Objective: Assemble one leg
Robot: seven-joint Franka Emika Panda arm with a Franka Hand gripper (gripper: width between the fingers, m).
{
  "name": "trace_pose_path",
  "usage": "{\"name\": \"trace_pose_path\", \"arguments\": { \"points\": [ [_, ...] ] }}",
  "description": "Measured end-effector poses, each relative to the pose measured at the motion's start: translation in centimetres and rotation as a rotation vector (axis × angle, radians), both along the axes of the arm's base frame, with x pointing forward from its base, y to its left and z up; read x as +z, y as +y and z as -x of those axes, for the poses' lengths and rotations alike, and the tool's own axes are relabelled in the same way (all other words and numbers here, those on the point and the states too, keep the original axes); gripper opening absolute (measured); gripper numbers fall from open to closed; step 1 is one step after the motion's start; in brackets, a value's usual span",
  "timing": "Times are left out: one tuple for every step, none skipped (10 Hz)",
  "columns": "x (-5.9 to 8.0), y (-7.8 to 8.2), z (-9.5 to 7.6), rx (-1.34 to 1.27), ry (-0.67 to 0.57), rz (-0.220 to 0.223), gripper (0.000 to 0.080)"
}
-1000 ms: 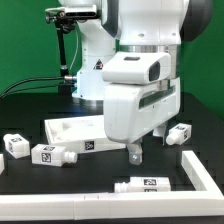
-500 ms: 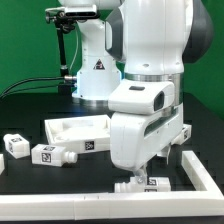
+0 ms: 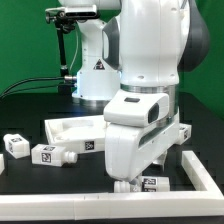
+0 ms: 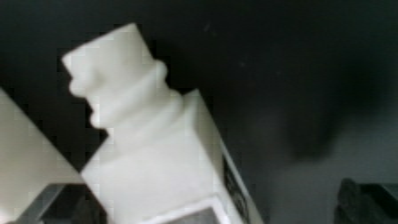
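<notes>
The robot's fingers are around the leg's square block, low over the table, so the gripper needs to close on it now.
The leg, a stubby white peg with square tag stickers, lies on the black table near the front. My gripper is low over it, and the big white hand hides most of the fingers and part of the leg. In the wrist view the leg fills much of the left half and lies between the two dark fingertips. The jaws stand apart, with a gap showing between the leg and one fingertip. My gripper is open around the leg.
Two more legs lie at the exterior view's left, and another at its right. The flat white rimmed panel lies behind the hand. A white rail borders the table's front and right.
The arm has moved straight down to the leg at the front. The hand now covers part of that leg.
</notes>
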State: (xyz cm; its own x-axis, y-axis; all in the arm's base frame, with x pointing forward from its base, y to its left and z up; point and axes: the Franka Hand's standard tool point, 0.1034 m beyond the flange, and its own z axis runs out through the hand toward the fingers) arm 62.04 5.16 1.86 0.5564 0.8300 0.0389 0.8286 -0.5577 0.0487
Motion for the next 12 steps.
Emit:
{"name": "trace_pose_path", "arguments": {
  "points": [
    [-0.3, -0.1, 0.1, -0.003, -0.002, -0.001, 0.0649],
    [-0.6, 0.0, 0.3, -0.003, 0.001, -0.001, 0.0649],
    [-0.5, -0.1, 0.3, -0.003, 0.0, -0.001, 0.0649],
    [-0.5, 0.0, 0.3, -0.003, 0.001, -0.001, 0.0559],
    [-0.5, 0.0, 0.3, -0.002, 0.001, -0.001, 0.0377],
    [-0.5, 0.0, 0.3, -0.002, 0.001, -0.001, 0.0377],
    [-0.5, 0.0, 0.3, -0.002, 0.001, -0.001, 0.0281],
    [-0.5, -0.1, 0.4, -0.003, 0.001, 0.0, 0.0281],
    [0.0, -0.1, 1.3, -0.094, -0.011, -0.009, 0.0281],
    [0.8, 0.2, 3.7, -0.204, 0.007, -0.012, 0.0281],
    [2.1, 1.3, 6.1, -0.346, 0.038, -0.01, 0.0281],
    [3.0, 1.7, 7.1, -0.386, 0.062, -0.011, 0.0281]
  ]
}}
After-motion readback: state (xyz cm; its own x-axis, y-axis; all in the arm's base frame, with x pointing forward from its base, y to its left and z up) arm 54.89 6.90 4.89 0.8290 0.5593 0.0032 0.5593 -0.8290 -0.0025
